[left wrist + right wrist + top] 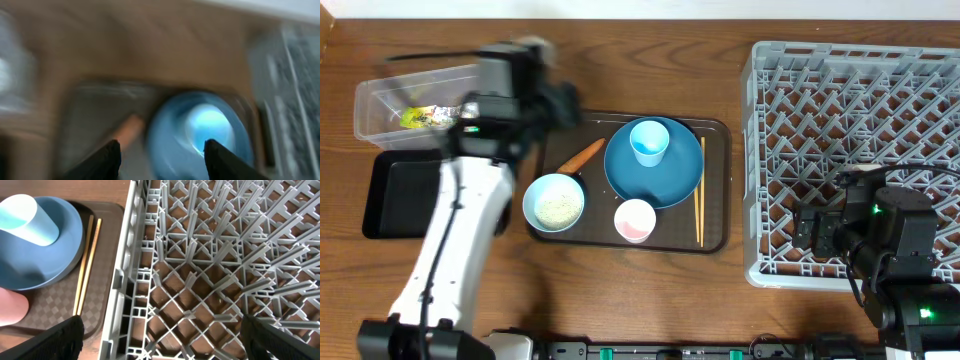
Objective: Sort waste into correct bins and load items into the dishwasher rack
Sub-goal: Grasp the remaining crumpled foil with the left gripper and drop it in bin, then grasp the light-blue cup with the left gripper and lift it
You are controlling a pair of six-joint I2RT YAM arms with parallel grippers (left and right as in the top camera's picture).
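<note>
The robot's left gripper should reach the light-blue cup and grab the cup's side at the rim, so the cup's base stays free to hand over to the right gripper.
The yellow-green wrapper (417, 117) lies in the clear tub (380, 100), with the black tray (395, 195) in front of it. On the brown serving tray (715, 238) are the dark-blue dish (670, 178) holding the light-blue cup (649, 142), the pink cup (635, 220), the pale-teal bowl (554, 202) with rice, the carrot piece (582, 155) and the chopsticks (699, 205). My left gripper (162, 160) is open and empty, above the carrot (129, 131) and dish (170, 140); its view is blurred. My right gripper (160, 345) is open and empty over the grey rack (210, 255). Crumpled paper is not visible.
The rack (860, 150) fills the right side of the table and holds nothing. The right wrist view shows the dish (45, 260), light-blue cup (27, 212), pink cup (10, 307) and chopsticks (86, 270) just left of the rack wall.
</note>
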